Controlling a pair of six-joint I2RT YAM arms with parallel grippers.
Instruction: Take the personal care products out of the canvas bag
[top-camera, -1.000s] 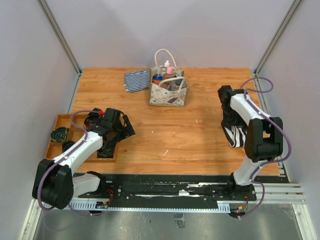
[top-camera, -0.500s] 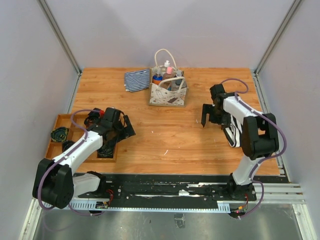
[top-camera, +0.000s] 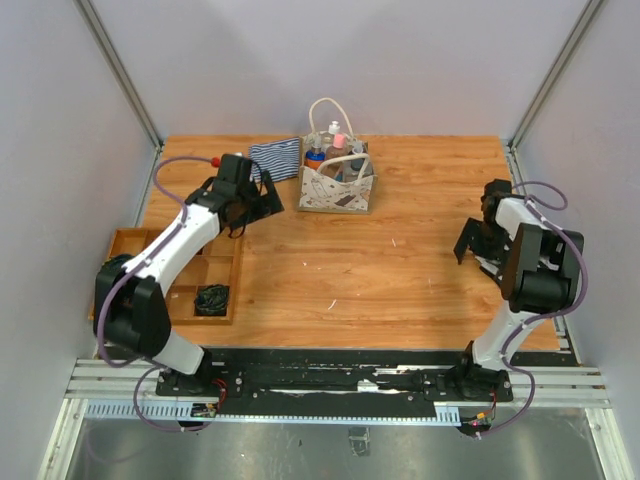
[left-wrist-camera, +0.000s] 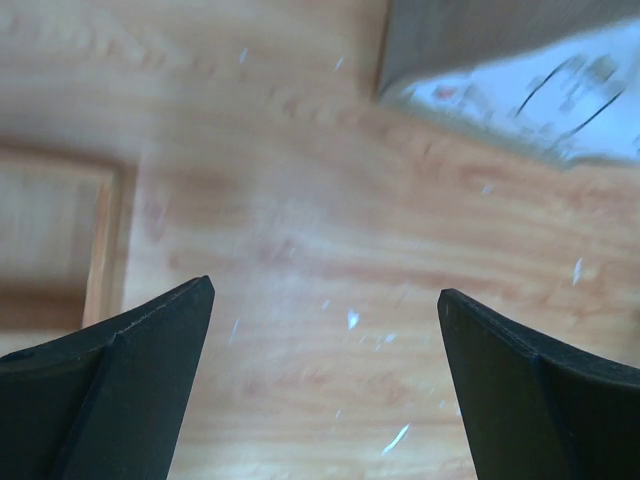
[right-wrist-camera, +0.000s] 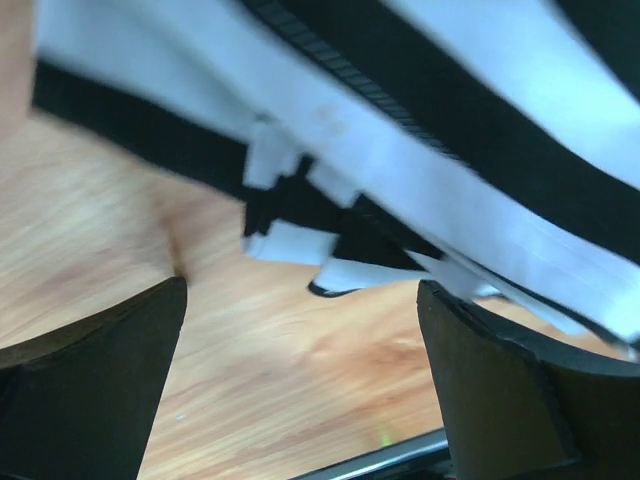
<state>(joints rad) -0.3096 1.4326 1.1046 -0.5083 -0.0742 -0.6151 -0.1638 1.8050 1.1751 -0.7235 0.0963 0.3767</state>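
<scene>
The canvas bag should be grabbed by its near rim corner with my right gripper, which needs to reach it there, so the bag's opening stays free to unload the products.
The canvas bag stands upright at the back middle of the table, its rope handles up. Several personal care products with pink, blue and white caps stand inside it. My left gripper is open and empty just left of the bag, high over the wood. In the left wrist view the gripper frames bare wood, with the bag's corner at the upper right. My right gripper is open and empty near the right edge, far from the bag. The right wrist view is blurred, with its gripper over wood.
A blue-white striped cloth lies left of the bag, just behind my left wrist. A wooden compartment tray at the left holds a black coiled cable. A black-and-white striped item lies just ahead of my right gripper.
My left arm swung from over the tray up to the bag's left side. My right gripper first moved left towards the table's middle, then swung back to the right edge.
</scene>
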